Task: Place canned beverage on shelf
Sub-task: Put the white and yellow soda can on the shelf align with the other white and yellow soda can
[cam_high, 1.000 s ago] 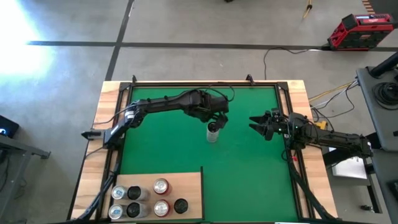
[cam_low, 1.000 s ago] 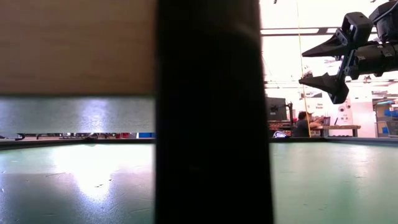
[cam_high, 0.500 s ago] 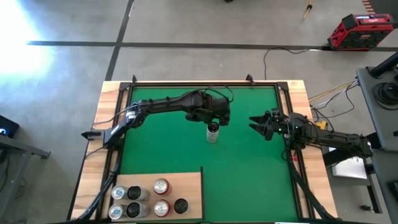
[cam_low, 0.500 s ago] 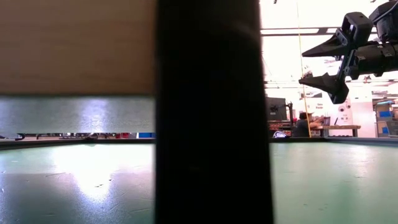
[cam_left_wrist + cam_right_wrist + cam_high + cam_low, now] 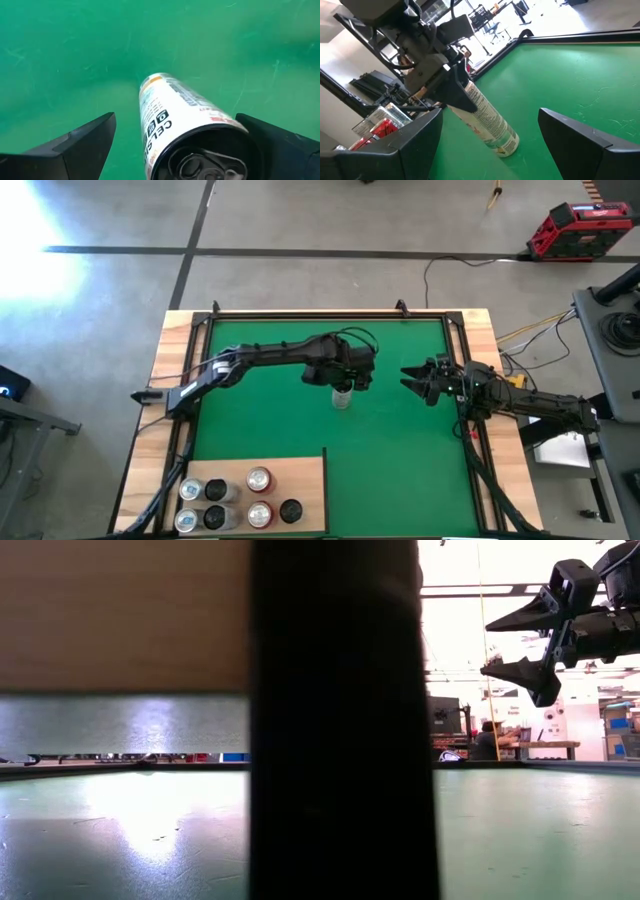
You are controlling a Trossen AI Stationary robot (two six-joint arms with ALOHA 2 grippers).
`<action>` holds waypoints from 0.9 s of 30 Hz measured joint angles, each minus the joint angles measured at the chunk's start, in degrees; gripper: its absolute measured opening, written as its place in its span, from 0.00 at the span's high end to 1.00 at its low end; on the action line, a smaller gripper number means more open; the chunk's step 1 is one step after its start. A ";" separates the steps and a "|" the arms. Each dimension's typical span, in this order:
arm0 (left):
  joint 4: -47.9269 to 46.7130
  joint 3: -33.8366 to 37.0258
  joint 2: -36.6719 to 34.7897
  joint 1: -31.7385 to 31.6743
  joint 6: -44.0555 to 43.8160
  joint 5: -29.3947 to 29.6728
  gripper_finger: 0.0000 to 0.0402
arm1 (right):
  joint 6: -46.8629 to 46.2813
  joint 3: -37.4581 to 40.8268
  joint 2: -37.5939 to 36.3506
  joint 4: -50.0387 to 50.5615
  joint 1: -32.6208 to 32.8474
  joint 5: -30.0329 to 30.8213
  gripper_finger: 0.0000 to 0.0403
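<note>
The white can needs to go on the shelf. My left gripper should next grab the can by its upper side (image 5: 186,125).
A white canned beverage (image 5: 343,398) stands upright on the green mat, near the middle of the table. My left gripper (image 5: 346,376) is open, points down over the can, and has a finger on each side of the can's upper part (image 5: 200,150). The can sits much nearer one finger (image 5: 280,142) than the other (image 5: 75,147). The shelf (image 5: 305,472), a pale wood panel at the near left, carries several cans. My right gripper (image 5: 412,380) waits open at the table's right side, level and above the mat. My left gripper straddles the can's top end from above, fingers pointing down. One finger (image 5: 260,131) lies right beside the can's upper wall (image 5: 227,120). I cannot tell whether it touches the can. The can's base stands on the mat.
Cans on the shelf (image 5: 259,478) fill its left and middle parts. Open green mat (image 5: 400,470) lies between the standing can and the shelf. In the low view a dark upright shape (image 5: 340,720) blocks the middle, and my right gripper (image 5: 520,640) shows at the upper right.
My left gripper has come down over the can, shifted slightly toward the table's right edge, and rolled about its own pointing line. Its fingers have stayed apart. The can has kept its place, upright.
</note>
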State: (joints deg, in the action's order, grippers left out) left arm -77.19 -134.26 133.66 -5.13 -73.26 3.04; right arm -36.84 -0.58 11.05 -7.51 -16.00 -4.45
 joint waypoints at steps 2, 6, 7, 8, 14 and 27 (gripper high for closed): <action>-0.35 -0.02 0.17 0.20 -1.37 -0.31 0.02 | 0.00 0.00 0.00 0.00 0.01 0.00 0.21; -0.33 -0.02 0.27 0.34 -3.18 -0.76 0.02 | 0.00 0.00 0.00 0.00 0.01 0.00 0.21; -0.32 -0.02 0.27 0.34 -3.57 -0.76 0.02 | -0.02 0.00 0.00 0.00 0.01 0.02 0.21; -0.33 -0.02 0.27 0.35 -4.05 -0.76 0.02 | -0.02 0.00 0.00 0.00 0.01 0.00 0.21; -0.42 0.00 0.27 0.56 -6.84 -0.76 0.03 | 0.00 0.00 0.00 0.00 -0.01 0.00 0.21; -0.87 0.07 0.24 1.75 -8.17 -0.50 0.40 | 0.00 0.00 0.00 0.00 0.01 0.00 0.21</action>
State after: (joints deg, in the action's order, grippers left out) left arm -78.06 -134.19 133.91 -3.38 -81.43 2.54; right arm -36.84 -0.58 11.05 -7.51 -15.99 -4.45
